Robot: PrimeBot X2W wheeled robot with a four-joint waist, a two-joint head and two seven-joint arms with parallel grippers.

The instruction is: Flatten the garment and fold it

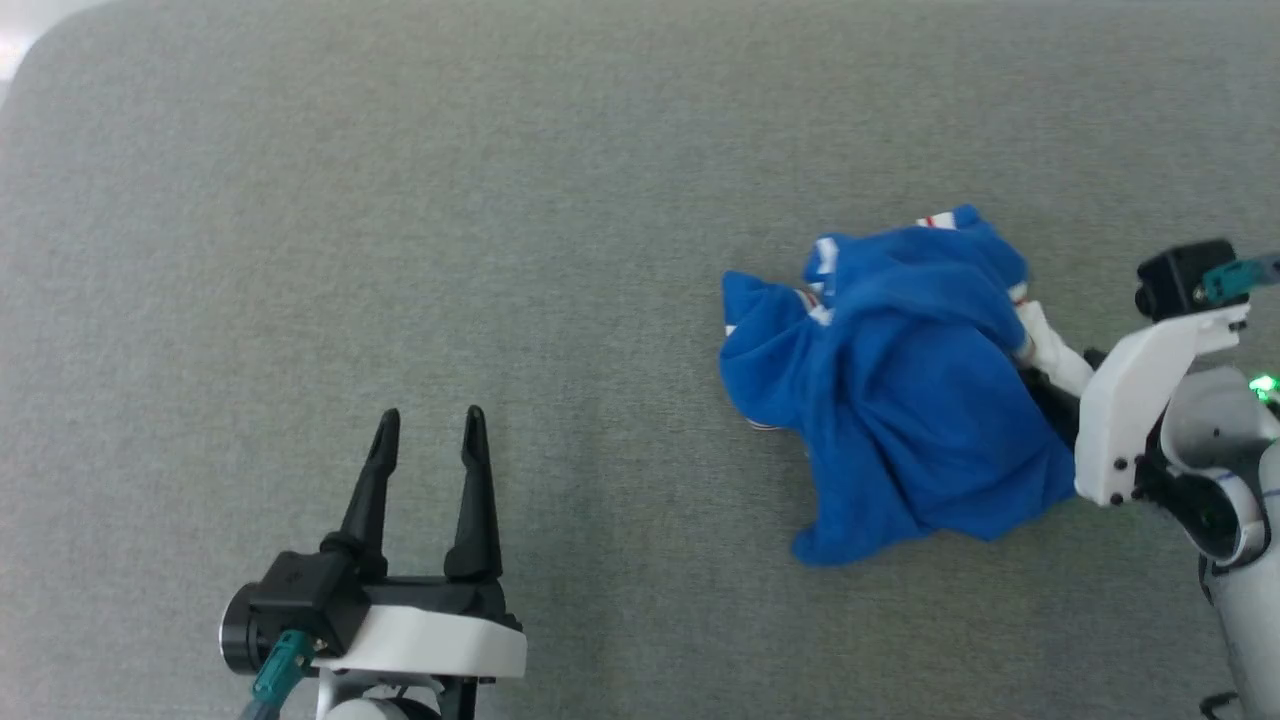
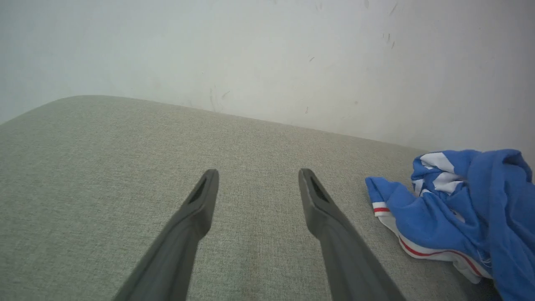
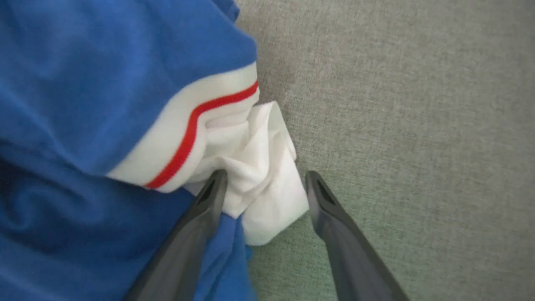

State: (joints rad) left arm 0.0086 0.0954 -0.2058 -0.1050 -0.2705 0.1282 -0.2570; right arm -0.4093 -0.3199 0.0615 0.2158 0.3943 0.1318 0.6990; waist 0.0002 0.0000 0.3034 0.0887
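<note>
The crumpled garment [image 1: 900, 396] needs to be spread flat, so I will next grip its bunched white sleeve [image 1: 1041, 336] with my right gripper.
The garment [image 1: 900, 410], a bright blue shirt with white sleeves and red stripe trim, lies crumpled in a heap right of centre on the grey-green surface. My right gripper [image 3: 264, 179] is open at the heap's right edge, its two fingers straddling a bunched white sleeve [image 3: 263, 167] without closing on it; in the head view its fingers are partly hidden behind the cloth. My left gripper [image 1: 428, 420] stands open and empty at the lower left, well away from the garment [image 2: 455, 209].
The grey-green fabric surface [image 1: 400, 200] stretches wide to the left and far side of the heap. A pale wall [image 2: 267, 50] rises behind its far edge in the left wrist view.
</note>
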